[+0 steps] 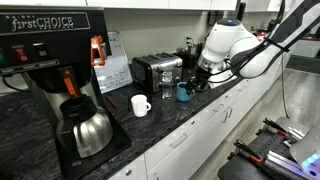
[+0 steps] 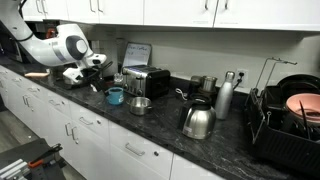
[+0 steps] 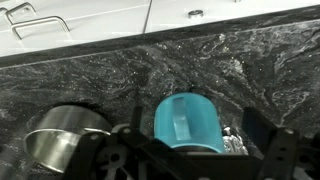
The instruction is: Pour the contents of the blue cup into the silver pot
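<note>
My gripper's fingers are still above the blue cup's rim and handle (image 3: 181, 121), so my gripper has to go lower before it closes on the blue cup.
The blue cup (image 3: 188, 120) stands upright on the dark stone counter, its handle facing the wrist camera. It also shows in both exterior views (image 1: 184, 92) (image 2: 116, 96). The silver pot (image 3: 62, 142) sits close beside the cup, and it shows in an exterior view (image 2: 140, 105) too. My gripper (image 3: 195, 135) is open. Its fingers stand on either side of the cup with gaps, not touching it. In the exterior views the gripper (image 1: 198, 82) (image 2: 94, 80) is low over the counter next to the cup.
A white mug (image 1: 141, 105), a toaster (image 1: 157, 68) and a coffee maker with a steel carafe (image 1: 88, 130) stand along the counter. Another steel carafe (image 2: 198, 122), a thermos (image 2: 225, 97) and a dish rack (image 2: 285, 120) are farther off. The counter's front edge and drawers (image 3: 90, 18) are close by.
</note>
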Controlling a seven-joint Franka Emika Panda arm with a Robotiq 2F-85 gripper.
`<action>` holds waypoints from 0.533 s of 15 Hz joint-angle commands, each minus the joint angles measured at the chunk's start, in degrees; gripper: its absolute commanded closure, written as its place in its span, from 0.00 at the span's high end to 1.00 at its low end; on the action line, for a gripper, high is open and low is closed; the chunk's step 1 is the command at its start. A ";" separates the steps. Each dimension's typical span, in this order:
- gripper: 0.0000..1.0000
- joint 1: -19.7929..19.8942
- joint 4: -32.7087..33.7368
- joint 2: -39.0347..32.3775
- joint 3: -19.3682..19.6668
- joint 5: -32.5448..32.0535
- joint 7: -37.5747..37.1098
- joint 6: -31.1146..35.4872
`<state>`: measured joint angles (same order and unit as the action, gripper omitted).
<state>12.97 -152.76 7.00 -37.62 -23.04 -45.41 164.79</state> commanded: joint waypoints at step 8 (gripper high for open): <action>1.00 3.42 4.53 -9.64 0.76 -11.19 -4.85 0.92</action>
<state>16.05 -148.38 -0.78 -37.32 -32.32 -49.27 164.78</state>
